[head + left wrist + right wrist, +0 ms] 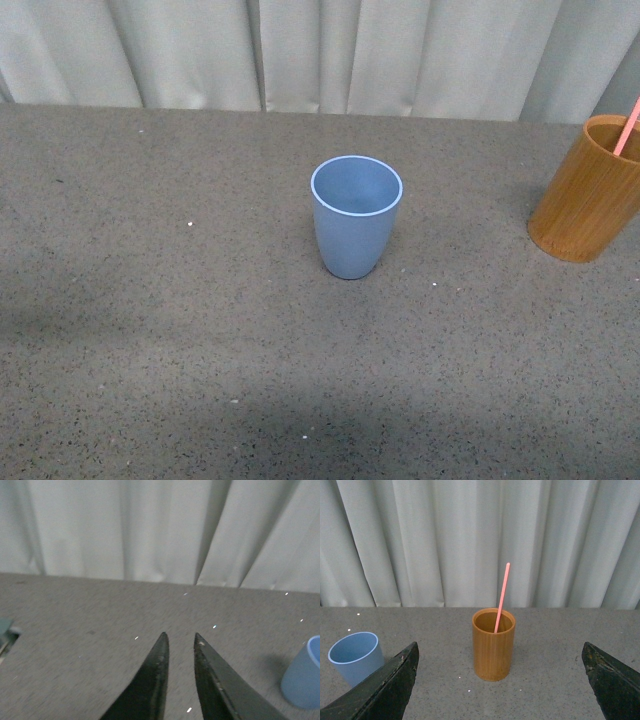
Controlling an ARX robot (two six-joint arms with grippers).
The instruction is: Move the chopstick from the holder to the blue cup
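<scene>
Next, my right gripper grabs the pink chopstick by its body below its top tip [503,594] to transfer it from the holder to the blue cup [355,657].
The blue cup [356,214] stands upright and empty in the middle of the grey table. At the right edge of the front view is the brown holder [587,188], with one pink chopstick [627,127] leaning out of it. In the right wrist view the holder [493,644] stands ahead, centred between the wide-apart jaws of my right gripper [500,652], which is open; the chopstick [502,596] rises from it and the blue cup [355,657] sits off to one side. My left gripper [180,637] is nearly shut, with nothing in it, above bare table, the blue cup [303,673] off to its side. Neither arm shows in the front view.
A pale pleated curtain [320,55] closes off the far edge of the table. The speckled grey tabletop [180,330] spreads wide around the cup and holder. A dark corner of something [6,630] shows at the left wrist view's edge.
</scene>
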